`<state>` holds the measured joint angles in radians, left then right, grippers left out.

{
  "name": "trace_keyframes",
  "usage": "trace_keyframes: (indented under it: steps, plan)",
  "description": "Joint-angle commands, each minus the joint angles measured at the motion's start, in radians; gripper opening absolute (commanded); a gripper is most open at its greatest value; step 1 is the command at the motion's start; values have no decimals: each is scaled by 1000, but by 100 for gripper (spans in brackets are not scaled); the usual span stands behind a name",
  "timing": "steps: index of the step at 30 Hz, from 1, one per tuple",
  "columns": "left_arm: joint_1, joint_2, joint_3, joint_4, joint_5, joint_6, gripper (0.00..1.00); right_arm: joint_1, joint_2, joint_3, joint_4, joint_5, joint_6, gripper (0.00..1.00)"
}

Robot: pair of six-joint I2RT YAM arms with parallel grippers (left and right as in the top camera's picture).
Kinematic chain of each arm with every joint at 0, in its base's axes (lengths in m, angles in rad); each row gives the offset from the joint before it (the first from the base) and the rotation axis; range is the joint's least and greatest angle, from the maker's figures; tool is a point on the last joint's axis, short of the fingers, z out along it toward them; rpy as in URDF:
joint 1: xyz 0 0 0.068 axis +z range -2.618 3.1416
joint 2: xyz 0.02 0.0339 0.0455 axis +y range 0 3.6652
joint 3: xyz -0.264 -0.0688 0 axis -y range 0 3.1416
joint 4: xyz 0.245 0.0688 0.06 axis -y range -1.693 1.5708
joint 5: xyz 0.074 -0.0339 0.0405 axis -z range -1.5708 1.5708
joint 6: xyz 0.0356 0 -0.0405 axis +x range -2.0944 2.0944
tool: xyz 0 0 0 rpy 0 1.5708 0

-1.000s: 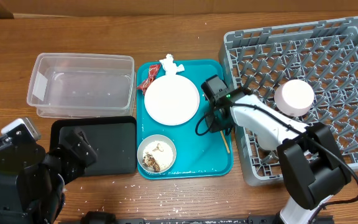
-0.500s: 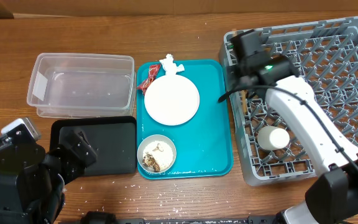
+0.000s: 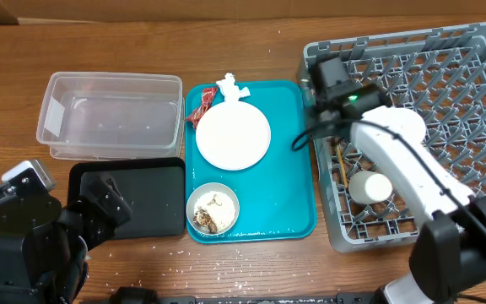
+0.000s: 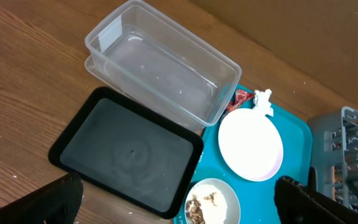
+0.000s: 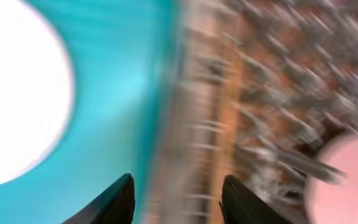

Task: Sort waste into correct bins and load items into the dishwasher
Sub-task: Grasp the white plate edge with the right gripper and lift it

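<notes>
My right gripper grabs the white plate [image 3: 233,137] by its rim nearest the dish rack next, since the opposite edge stays free to load into the rack.
The white plate [image 3: 233,137], the crumpled tissue [image 3: 230,87], the red wrapper [image 3: 199,108] and a small bowl of food scraps [image 3: 213,209] sit on the teal tray [image 3: 289,181]. The grey dish rack [image 3: 445,93] holds a pinkish-white bowl [image 3: 369,187] and thin chopsticks [image 3: 342,169]. My right gripper [image 3: 315,110] hangs open and empty over the rack's left edge; its blurred wrist view shows the fingers [image 5: 178,199], plate [image 5: 17,93] and bowl [image 5: 347,180]. My left gripper [image 4: 179,205] is wide open above the black tray [image 4: 129,152], with the clear tub [image 4: 166,68] beyond it.
The clear tub [image 3: 108,114] and black tray [image 3: 129,198] lie left of the teal tray. The left arm's base [image 3: 28,245] fills the front left corner. The right arm [image 3: 412,177] stretches across the rack's front half. Crumbs dot the table's front edge.
My right gripper has gone from the teal tray's right edge up to the rack's left edge. The chopstick has left the tray and now lies in the rack. The left arm is still.
</notes>
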<state>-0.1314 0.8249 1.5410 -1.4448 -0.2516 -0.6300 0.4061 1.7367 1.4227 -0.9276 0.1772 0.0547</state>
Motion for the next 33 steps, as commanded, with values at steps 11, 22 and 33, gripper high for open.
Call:
trace_keyframes:
  steps: [11,22,33]
  plan:
    - [-2,-1,14,1,-18,-13,100,153,285,35,117,-152,455,50]
    - [-2,-1,14,1,-18,-13,100,69,298,61,70,-219,455,4]
    - [-2,-1,14,1,-18,-13,100,57,-4,135,43,-103,330,4]
